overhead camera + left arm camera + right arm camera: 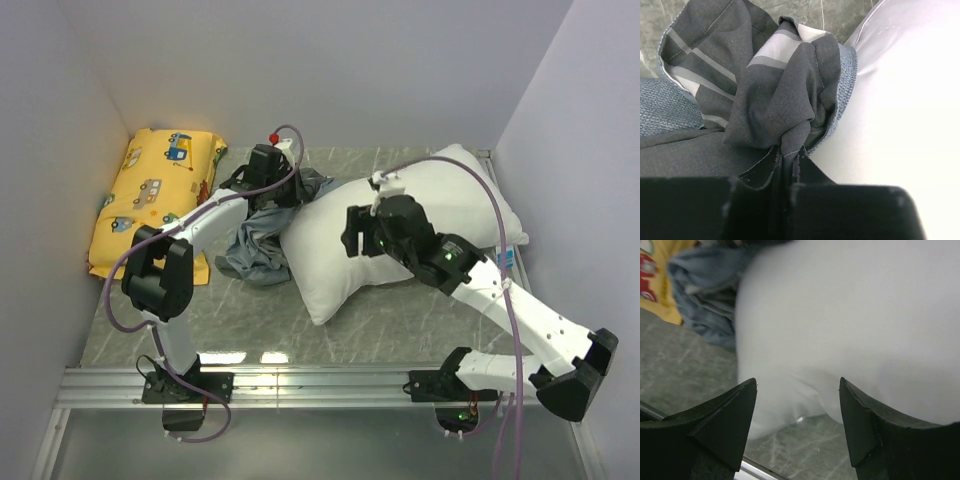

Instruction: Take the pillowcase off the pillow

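Observation:
The pillowcase is bunched up beside one end of the pillow. My right gripper will next grab the white pillow by its end [313,232] there, so the pillowcase stays free to come off.
The white pillow [400,215] lies bare on the table at centre right. The grey-blue striped pillowcase [262,240] is bunched in a heap at its left end. My left gripper [268,172] is shut on a fold of the pillowcase [785,100], pinched between the fingers, with the pillow [900,110] to its right. My right gripper [352,232] is open and empty, over the pillow's near side; the pillow [850,320] fills its view and the pillowcase [710,280] shows at the upper left.
A yellow vehicle-print cushion [150,195] lies at the far left against the wall. White walls close the left, back and right sides. A metal rail [320,385] runs along the near table edge.

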